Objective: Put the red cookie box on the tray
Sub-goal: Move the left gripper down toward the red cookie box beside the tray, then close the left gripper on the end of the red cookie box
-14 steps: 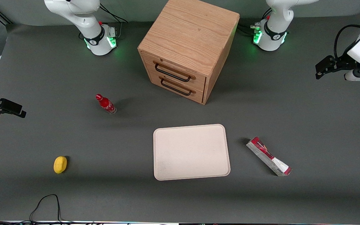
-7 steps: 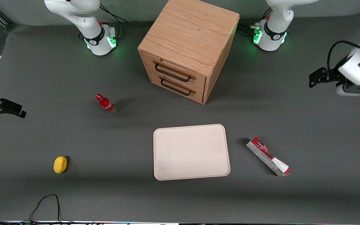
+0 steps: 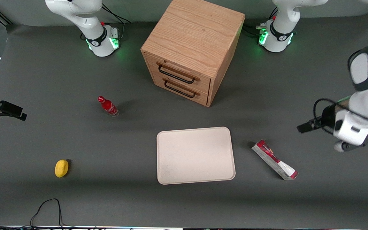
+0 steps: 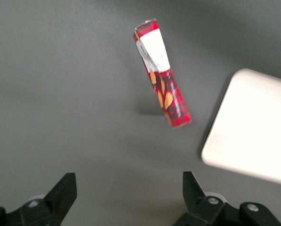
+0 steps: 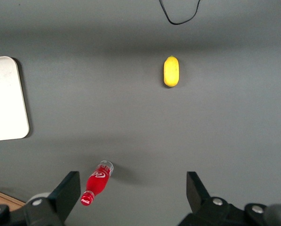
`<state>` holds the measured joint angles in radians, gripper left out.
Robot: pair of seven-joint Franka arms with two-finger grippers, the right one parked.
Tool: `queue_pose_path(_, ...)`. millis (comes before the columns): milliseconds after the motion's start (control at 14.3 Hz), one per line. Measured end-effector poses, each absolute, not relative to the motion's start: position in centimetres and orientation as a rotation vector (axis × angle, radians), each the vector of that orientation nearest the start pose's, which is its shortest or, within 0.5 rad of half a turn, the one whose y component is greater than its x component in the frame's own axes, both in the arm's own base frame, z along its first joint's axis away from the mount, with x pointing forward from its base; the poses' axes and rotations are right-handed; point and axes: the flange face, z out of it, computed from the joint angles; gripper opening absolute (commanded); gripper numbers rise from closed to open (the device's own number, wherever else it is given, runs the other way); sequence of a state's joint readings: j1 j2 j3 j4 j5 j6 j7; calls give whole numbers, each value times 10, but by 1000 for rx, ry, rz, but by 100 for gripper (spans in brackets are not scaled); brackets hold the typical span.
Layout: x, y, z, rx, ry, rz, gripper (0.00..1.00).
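Observation:
Next, my left gripper will grab the red cookie box, by its middle beside the white panel. Then the box goes on the tray.
The red cookie box lies flat on the grey table beside the tray, toward the working arm's end. The box also shows in the left wrist view, with the tray's rounded corner close to one end of it. The tray is cream-beige and bare. The left arm's gripper hangs above the table, farther toward the working arm's end than the box and apart from it. In the wrist view the gripper is open and empty, with the box some way ahead of the fingertips.
A wooden drawer cabinet with two closed drawers stands farther from the front camera than the tray. A small red bottle and a yellow object sit toward the parked arm's end. A black cable lies near the front edge.
The left arm has swung its gripper down and nearer to the front camera, closer to the cookie box. The box, the tray and the other things have not moved.

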<state>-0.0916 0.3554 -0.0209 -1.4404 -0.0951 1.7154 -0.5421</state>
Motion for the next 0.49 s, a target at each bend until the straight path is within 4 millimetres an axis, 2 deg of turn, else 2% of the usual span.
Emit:
queue_pose_path(140,678,-105,450,-3075,-903,143,100)
queue_pose_path(209,687,-113,426,-3052,-976,133,100)
queue_pose_path(349,703,-120,372,-2998,-1087,116,100)
queue_pose_path(488,713,-117,317,-2942,-1149,107,100)
